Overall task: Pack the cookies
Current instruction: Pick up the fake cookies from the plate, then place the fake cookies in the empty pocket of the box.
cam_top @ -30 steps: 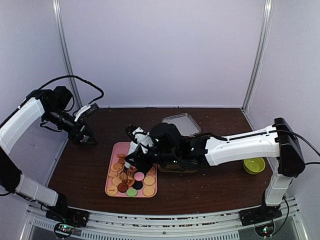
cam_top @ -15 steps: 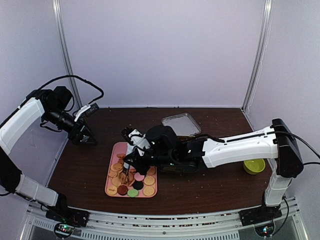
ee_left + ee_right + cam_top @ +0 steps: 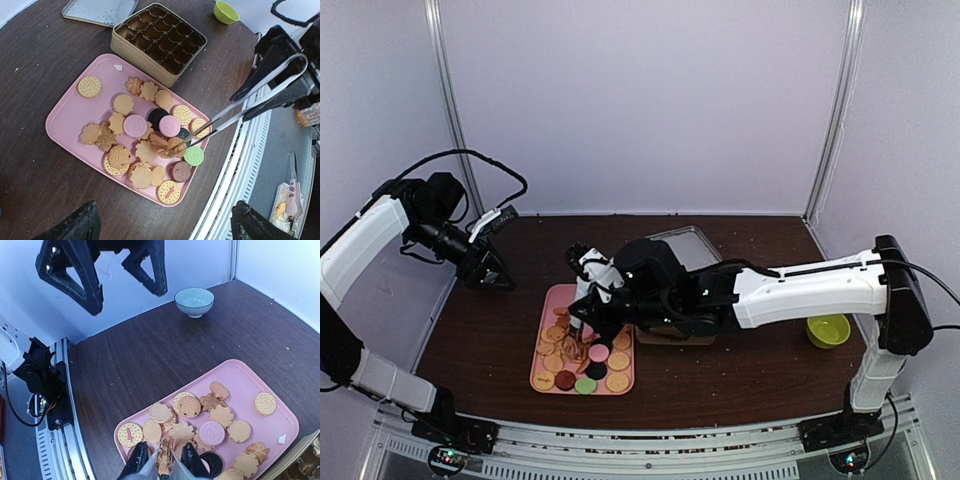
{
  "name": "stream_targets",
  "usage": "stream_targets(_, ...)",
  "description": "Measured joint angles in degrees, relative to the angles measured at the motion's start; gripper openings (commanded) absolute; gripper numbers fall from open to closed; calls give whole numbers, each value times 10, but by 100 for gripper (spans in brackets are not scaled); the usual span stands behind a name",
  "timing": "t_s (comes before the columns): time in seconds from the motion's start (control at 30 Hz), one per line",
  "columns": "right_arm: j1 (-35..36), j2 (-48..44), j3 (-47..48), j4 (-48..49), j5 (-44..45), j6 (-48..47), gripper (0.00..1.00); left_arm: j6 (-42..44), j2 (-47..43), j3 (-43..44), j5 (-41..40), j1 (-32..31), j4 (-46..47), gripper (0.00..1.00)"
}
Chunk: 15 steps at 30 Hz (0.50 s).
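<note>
Both metal tips of the tongs close on the tan cookie [image 3: 576, 351] [image 3: 165, 454], so the cookie would come up off the pink tray with my tongs if I raised my right gripper now.
Many cookies [image 3: 142, 127], mostly tan with some pink, black and green, lie on a pink tray [image 3: 70, 117]. My right gripper [image 3: 161, 466] is shut on metal tongs [image 3: 250, 100]. The tong tips pinch a tan cookie [image 3: 165, 454] near the tray's front end, and I cannot tell whether it is lifted. From above, that gripper [image 3: 592, 303] hangs over the tray [image 3: 560, 293]. My left gripper [image 3: 498, 280] is open and empty, raised above the table's left side; its fingers [image 3: 82, 225] frame the scene.
A gold tin [image 3: 159, 42] with brown paper cups stands against the tray's right side. Beyond it lies its clear lid [image 3: 100, 10]. A green bowl [image 3: 828, 330] sits at the right. A pale bowl [image 3: 194, 301] sits at the left.
The right arm swung left over the tray, the tongs squeezed onto a tan cookie, and the arm rose slightly. The left arm stayed in place.
</note>
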Motion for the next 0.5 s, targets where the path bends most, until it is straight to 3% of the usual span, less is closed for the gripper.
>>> stream_targets(0.5, -155, -152, -81, 34, 16, 4, 0, 1, 1, 0, 5, 0, -3, 91)
